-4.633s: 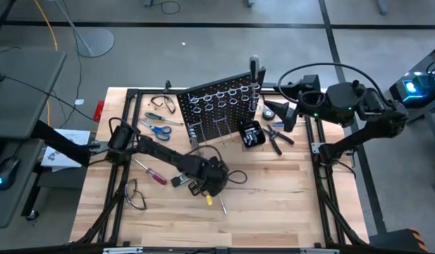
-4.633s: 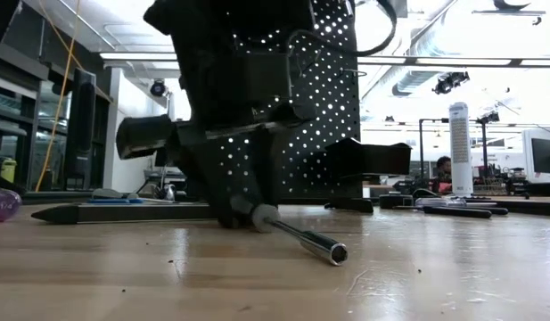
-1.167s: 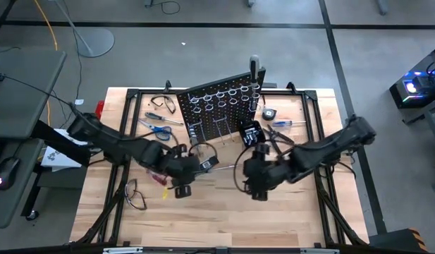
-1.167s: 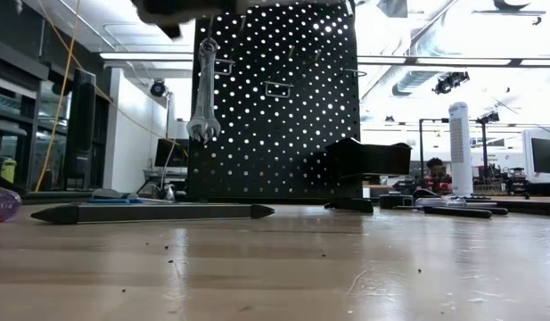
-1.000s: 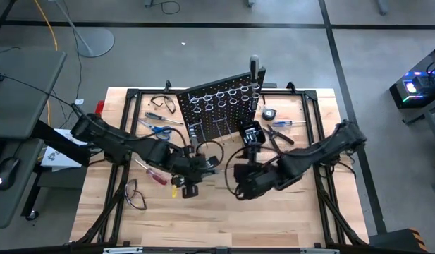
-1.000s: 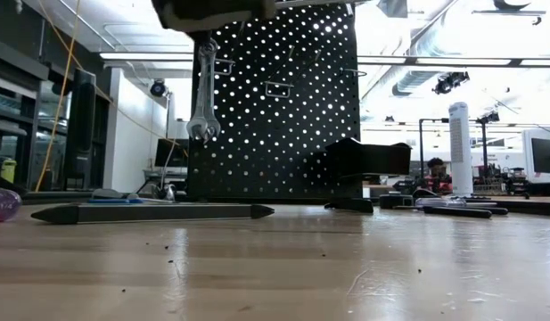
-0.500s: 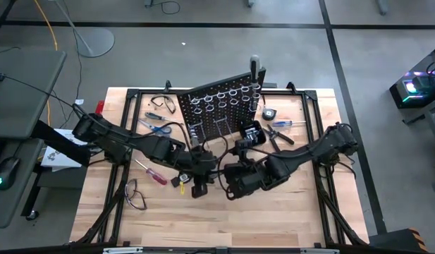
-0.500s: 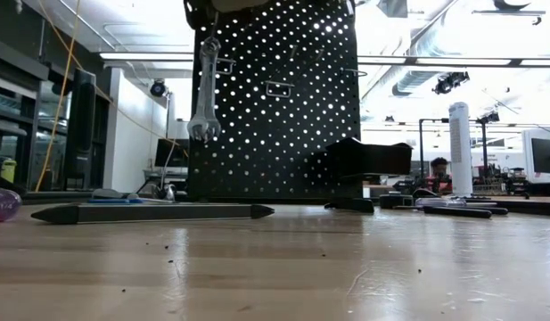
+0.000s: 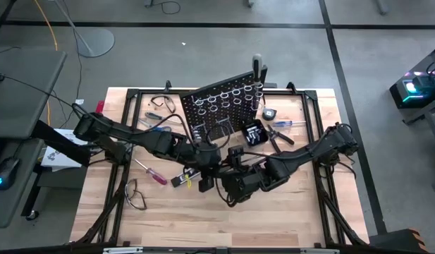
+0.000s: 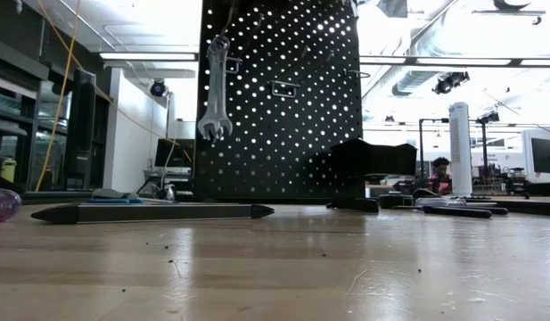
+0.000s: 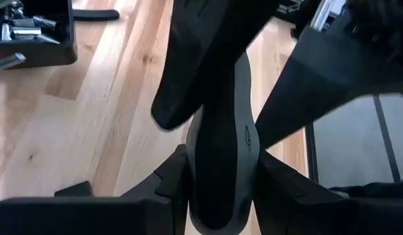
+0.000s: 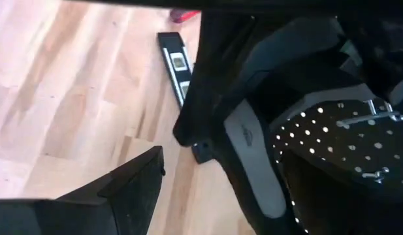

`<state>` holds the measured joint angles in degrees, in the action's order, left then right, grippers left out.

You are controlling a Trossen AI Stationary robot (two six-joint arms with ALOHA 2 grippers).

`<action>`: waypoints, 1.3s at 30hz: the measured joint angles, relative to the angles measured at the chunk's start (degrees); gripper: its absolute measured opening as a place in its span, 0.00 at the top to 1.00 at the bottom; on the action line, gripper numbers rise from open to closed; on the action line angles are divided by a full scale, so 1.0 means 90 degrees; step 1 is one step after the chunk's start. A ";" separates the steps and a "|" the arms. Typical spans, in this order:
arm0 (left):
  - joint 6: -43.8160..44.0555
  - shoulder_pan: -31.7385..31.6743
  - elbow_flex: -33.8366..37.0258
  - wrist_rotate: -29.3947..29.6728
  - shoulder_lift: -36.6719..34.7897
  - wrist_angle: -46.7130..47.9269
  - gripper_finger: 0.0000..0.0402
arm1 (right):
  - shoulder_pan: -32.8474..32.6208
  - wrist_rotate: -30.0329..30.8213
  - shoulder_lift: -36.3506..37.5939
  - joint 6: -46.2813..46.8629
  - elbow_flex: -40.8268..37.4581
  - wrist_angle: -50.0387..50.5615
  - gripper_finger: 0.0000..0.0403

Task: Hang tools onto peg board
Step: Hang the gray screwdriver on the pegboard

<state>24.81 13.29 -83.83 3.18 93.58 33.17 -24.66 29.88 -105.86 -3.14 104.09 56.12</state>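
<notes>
My right gripper grabs the screwdriver by its grey-and-black handle [image 12: 252, 160] next, to hang it in a ring of the peg board.
My left gripper [image 9: 206, 176] is shut on a grey-and-black-handled screwdriver [image 11: 222, 150], in the air above the table's middle. My right gripper [image 9: 228, 185] is open right beside it. Its fingers stand on either side of the same handle [image 12: 252, 160], and I cannot tell whether they touch it. The black peg board [image 9: 223, 106] stands upright at the far middle. A silver wrench [image 10: 215, 89] hangs by its top end from a hook on the board. Blue-handled scissors [image 9: 158, 128], a red screwdriver [image 9: 152, 173], dark pliers [image 9: 277, 138] and a blue screwdriver [image 9: 284, 123] lie on the table. My left gripper pinches the screwdriver's grey handle [image 11: 221, 179] between its two fingers [image 11: 170, 188]. The handle runs forward along the fingers and sticks out past them toward my right gripper. The screwdriver is lifted clear of the table.
A small black box [image 9: 253, 134] hangs on the lower right of the board. A flat black bar-shaped tool [image 9: 180, 181] lies just left of my grippers. Clear safety glasses [image 9: 165, 104] lie at the far left and another pair [image 9: 132, 194] at the near left. The near half of the table is bare wood.
My left gripper has carried the screwdriver to the right, and my right gripper has moved toward the left edge, so the two have met over the middle. The peg board has shifted a little, and the wrench on it has moved with it.
</notes>
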 joint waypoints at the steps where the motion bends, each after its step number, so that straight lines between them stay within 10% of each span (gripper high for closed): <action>1: 0.0001 -0.0001 0.0000 0.0006 0.0000 -0.0035 0.73 | 0.0009 0.0036 0.0000 0.0028 0.0000 0.0028 0.26; 8: 0.0001 0.0096 0.0000 -0.0111 0.0000 -0.0024 0.73 | 0.0002 0.0334 0.0000 0.0175 0.0000 0.0139 0.32; 19: -0.0028 0.0243 0.0000 -0.0334 -0.0010 0.0062 0.73 | 0.0048 -0.0044 -0.0142 0.0260 -0.0005 0.0310 0.86; 33: 0.0045 0.0283 -0.0058 -0.0324 -0.0013 0.0242 0.72 | -0.0134 -0.0128 -0.0301 0.1060 0.0221 0.0598 0.86; 39: 0.0528 0.0406 -0.0056 -0.0444 -0.0145 0.0936 0.39 | -0.0265 -0.0553 -0.0279 0.1792 0.0418 0.1540 0.86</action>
<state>29.56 16.94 -84.33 -0.82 92.27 41.59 -27.05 24.91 -108.38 12.99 107.85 69.97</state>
